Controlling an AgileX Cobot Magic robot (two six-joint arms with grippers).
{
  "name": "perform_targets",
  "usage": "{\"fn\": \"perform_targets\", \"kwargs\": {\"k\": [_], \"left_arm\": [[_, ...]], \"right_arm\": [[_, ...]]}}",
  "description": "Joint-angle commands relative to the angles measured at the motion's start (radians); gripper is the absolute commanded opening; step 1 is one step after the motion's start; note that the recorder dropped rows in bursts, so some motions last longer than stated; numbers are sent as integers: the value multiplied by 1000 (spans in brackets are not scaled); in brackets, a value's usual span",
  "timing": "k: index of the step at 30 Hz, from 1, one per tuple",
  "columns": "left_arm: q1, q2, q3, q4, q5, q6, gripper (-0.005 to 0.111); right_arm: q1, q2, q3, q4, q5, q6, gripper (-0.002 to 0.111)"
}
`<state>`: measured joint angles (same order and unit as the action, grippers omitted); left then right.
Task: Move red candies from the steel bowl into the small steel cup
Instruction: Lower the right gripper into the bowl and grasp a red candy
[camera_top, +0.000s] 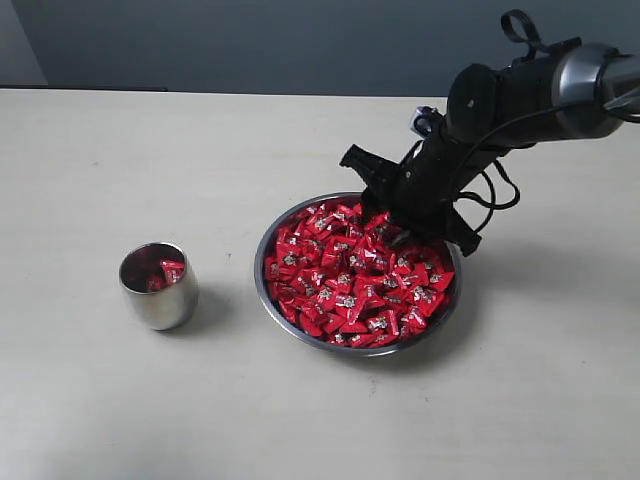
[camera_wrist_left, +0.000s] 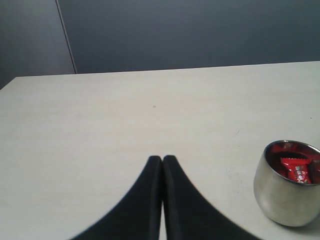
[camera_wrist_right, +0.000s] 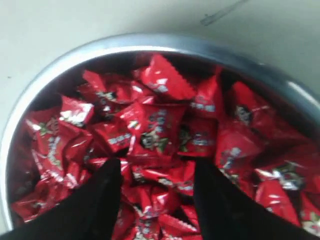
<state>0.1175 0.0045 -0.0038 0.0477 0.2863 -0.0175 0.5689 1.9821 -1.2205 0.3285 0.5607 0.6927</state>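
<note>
Next, my right gripper grabs a red candy by its printed middle (camera_wrist_right: 157, 131) to fill the small steel cup.
The steel bowl (camera_top: 262, 262) sits at mid-table, heaped with red candies (camera_top: 350, 280). My right gripper (camera_top: 392, 226) reaches down into its far right side. In the right wrist view the right gripper (camera_wrist_right: 156, 164) is open, its two black fingers spread wide just over the red candies (camera_wrist_right: 155, 125) inside the steel bowl's rim (camera_wrist_right: 125, 42), with loose candies lying between them. The small steel cup (camera_top: 158, 290) stands to the bowl's left with a few red candies (camera_wrist_left: 297, 170) inside. My left gripper (camera_wrist_left: 162, 159) is shut and empty, well above the table beside the small steel cup (camera_wrist_left: 285, 200).
The pale table (camera_top: 100, 170) runs back to a dark grey wall (camera_top: 250, 40). The right arm (camera_top: 540, 90) and its cables hang over the table behind the bowl.
</note>
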Motion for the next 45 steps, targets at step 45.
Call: {"fn": "perform_targets", "kwargs": {"k": [45], "left_arm": [[1,-4,4,-3,-2,-2,0]], "right_arm": [[-11,87,-2,36,-125,54,19]]}}
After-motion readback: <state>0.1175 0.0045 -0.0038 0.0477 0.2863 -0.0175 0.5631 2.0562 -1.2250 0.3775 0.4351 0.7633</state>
